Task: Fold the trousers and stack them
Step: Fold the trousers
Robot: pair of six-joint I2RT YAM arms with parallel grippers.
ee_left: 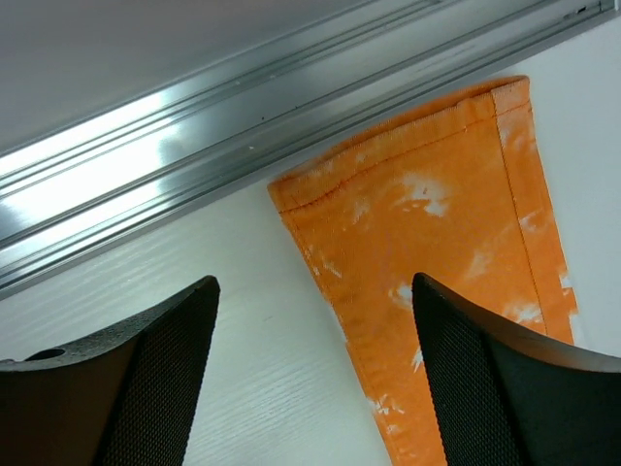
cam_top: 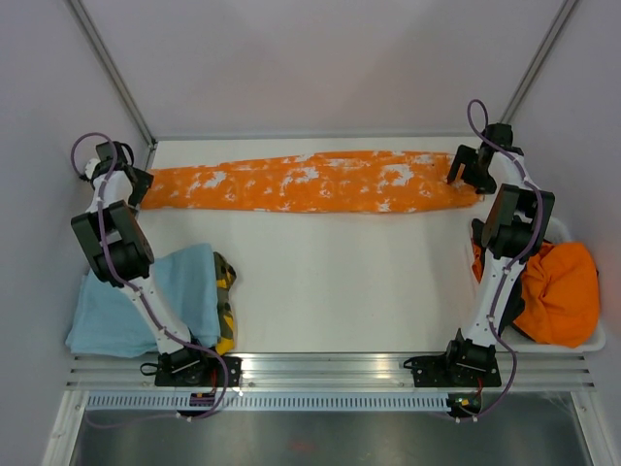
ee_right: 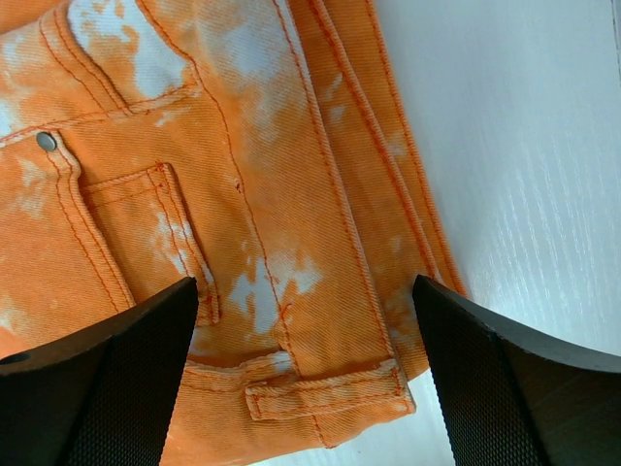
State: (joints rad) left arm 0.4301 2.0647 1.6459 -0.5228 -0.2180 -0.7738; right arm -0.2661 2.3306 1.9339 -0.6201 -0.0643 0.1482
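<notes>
My left gripper isn't ready to close on the hem's side edge. Its fingers are above the flat cloth in the left wrist view, so it needs to first move down to that edge.
Orange trousers with white bleach patches (cam_top: 310, 182) lie folded lengthwise along the far edge of the table. My left gripper (cam_top: 137, 186) is open above the hem end (ee_left: 427, 204), its fingers (ee_left: 146, 379) straddling the hem's side edge. My right gripper (cam_top: 469, 167) is open above the waistband end (ee_right: 291, 291), with a belt loop and pocket between its fingers (ee_right: 505, 388). Neither gripper holds anything.
A folded light blue garment (cam_top: 146, 301) lies on a camouflage one (cam_top: 225, 291) at the near left. A white bin (cam_top: 582, 340) at the right holds a bundled orange garment (cam_top: 558, 291). An aluminium rail (ee_left: 243, 126) runs along the near edge.
</notes>
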